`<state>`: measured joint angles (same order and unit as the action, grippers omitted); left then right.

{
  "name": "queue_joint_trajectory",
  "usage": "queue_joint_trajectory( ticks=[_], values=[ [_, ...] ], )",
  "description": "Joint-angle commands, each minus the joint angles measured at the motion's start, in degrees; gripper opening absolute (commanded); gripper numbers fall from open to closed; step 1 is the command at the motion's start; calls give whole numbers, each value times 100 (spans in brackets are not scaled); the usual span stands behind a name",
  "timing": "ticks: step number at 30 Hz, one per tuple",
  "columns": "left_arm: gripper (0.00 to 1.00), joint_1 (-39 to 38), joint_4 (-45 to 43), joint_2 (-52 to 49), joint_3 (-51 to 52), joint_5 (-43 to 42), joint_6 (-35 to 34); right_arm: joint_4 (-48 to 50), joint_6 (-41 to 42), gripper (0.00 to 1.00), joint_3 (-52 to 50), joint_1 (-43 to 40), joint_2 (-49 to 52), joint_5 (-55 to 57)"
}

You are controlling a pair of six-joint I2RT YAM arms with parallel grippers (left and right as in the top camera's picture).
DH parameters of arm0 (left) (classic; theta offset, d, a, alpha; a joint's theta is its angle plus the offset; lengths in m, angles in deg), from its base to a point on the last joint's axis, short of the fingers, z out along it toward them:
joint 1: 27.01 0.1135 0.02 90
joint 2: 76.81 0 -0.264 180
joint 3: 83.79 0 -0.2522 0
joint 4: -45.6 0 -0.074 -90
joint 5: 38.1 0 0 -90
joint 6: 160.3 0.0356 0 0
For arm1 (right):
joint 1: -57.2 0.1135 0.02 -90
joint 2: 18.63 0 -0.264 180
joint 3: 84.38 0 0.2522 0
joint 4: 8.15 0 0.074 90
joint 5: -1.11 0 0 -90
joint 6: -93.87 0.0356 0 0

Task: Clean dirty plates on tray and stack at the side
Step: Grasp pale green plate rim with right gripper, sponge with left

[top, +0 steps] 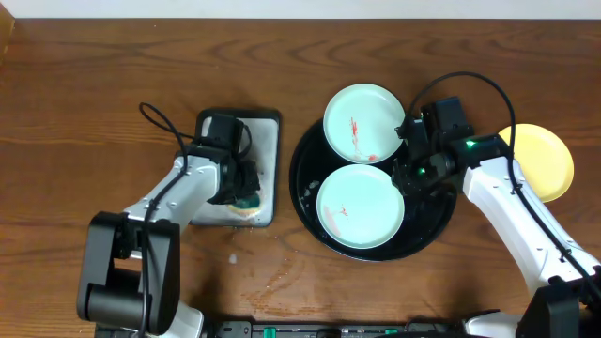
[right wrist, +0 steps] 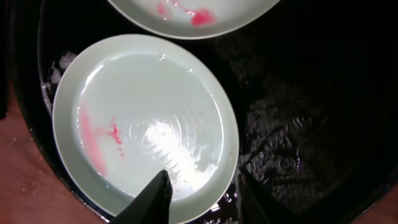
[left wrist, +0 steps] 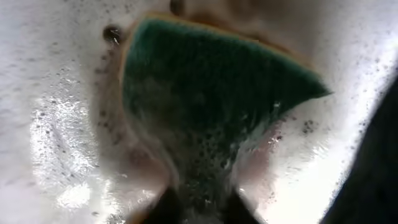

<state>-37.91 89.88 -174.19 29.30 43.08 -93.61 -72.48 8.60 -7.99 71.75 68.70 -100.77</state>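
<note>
The near plate's top side has to stay open for sponge cleaning and stacking, so the robot's right gripper will next grab the plate by its rim, opposite the red smear.
The black tray [top: 438,218] holds two pale mint plates. The near plate [top: 361,207] [right wrist: 143,112] has a red smear on its left side. The far plate [top: 362,123] [right wrist: 193,15] also carries red streaks and overlaps the tray's back rim. A yellow plate [top: 545,161] lies on the table to the right of the tray. My right gripper [top: 407,178] [right wrist: 205,186] is open, straddling the near plate's right rim, one finger over the plate and one over the wet tray [right wrist: 311,93]. My left gripper [top: 242,185] [left wrist: 199,199] is shut on a green sponge [left wrist: 211,93].
The sponge rests on a wet, soapy silver-grey tray [top: 269,150] [left wrist: 50,124] left of the black tray. Water drops speckle the wooden table [top: 272,282] in front of it. The right arm's cable [top: 470,80] arches over the black tray's back right.
</note>
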Motion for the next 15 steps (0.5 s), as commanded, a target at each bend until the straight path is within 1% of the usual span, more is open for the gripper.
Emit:
queue_joint_trajectory(
  ticks=[1,6,11,12,15],
  values=[
    [7,7,57,-210,-13,24,13,-72,-52,32,68,-20,-81,-109],
    [7,7,516,208,-367,33,17,-179,-50,32,63,-20,-81,-9],
    [7,4,907,785,-669,46,81,-153,369,36,-50,-46,-11,629],
    [7,4,986,890,-721,44,81,-127,411,38,-90,-72,28,702],
    [7,-55,1246,1241,-866,20,79,22,424,40,-247,-201,151,688]
  ],
)
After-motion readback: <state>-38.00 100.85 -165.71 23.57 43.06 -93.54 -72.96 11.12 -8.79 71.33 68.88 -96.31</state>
